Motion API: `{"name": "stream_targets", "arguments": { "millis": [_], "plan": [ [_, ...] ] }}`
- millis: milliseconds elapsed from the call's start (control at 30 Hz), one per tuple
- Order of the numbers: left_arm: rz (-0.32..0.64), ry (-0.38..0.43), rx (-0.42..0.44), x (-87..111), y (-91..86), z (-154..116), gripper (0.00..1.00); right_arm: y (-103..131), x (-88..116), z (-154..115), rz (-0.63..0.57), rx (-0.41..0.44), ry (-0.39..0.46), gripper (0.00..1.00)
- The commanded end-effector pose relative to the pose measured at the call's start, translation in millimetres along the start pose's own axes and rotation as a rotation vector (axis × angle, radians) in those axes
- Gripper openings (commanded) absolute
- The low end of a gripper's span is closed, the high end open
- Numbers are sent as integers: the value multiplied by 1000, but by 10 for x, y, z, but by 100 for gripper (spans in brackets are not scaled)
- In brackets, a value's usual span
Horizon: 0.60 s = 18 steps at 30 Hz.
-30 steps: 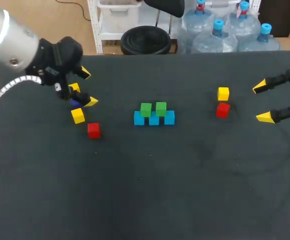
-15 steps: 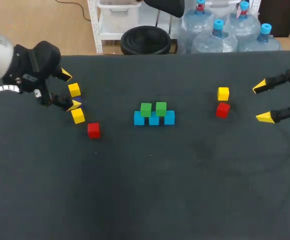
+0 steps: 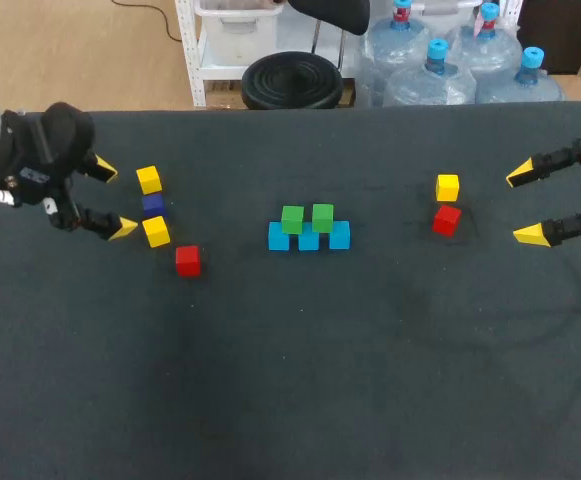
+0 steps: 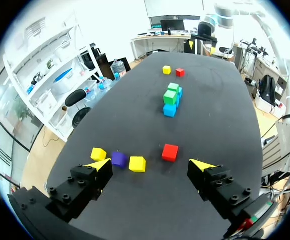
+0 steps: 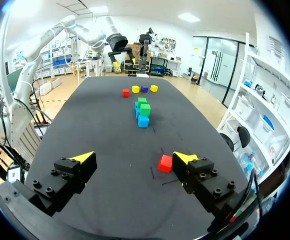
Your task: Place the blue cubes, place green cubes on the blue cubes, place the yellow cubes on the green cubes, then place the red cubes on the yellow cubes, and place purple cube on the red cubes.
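Observation:
My left gripper picks up a yellow cube by its opposite sides next, to set it on the green cubes.
Three blue cubes (image 3: 309, 239) stand in a row mid-table, with two green cubes (image 3: 307, 216) on top of them. At the left lie two yellow cubes (image 3: 149, 179) (image 3: 156, 231), a purple cube (image 3: 152, 204) between them, and a red cube (image 3: 188, 260). My left gripper (image 3: 110, 198) is open just left of these, touching none; its wrist view shows the purple cube (image 4: 118, 159) and the red cube (image 4: 169, 152) ahead of its fingers. At the right sit a yellow cube (image 3: 447, 187) and a red cube (image 3: 447, 219). My right gripper (image 3: 526, 204) stands open and empty to their right.
The dark table (image 3: 300, 380) has wide bare room across its front half. In the right wrist view the red cube (image 5: 165, 163) lies just inside the right finger, and the blue and green stack (image 5: 143, 112) stands farther ahead.
My left gripper has drawn back to the left, away from the yellow and purple cubes, which are now uncovered. The right arm and all cubes have stayed put.

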<state>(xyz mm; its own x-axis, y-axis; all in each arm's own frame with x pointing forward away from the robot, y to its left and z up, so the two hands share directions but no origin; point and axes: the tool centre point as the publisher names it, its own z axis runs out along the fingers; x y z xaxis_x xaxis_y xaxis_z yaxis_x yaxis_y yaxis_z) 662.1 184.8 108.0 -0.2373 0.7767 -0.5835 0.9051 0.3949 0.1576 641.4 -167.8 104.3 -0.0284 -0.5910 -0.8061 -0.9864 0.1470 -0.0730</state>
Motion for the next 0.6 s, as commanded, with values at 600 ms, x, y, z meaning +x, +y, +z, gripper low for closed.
{"name": "stream_targets", "arguments": {
  "millis": [600],
  "plan": [
    [31, 26, 6, 271, 123, 626, 100, -4, 3, 8, -1, 0, -1, 100]
  ]
}}
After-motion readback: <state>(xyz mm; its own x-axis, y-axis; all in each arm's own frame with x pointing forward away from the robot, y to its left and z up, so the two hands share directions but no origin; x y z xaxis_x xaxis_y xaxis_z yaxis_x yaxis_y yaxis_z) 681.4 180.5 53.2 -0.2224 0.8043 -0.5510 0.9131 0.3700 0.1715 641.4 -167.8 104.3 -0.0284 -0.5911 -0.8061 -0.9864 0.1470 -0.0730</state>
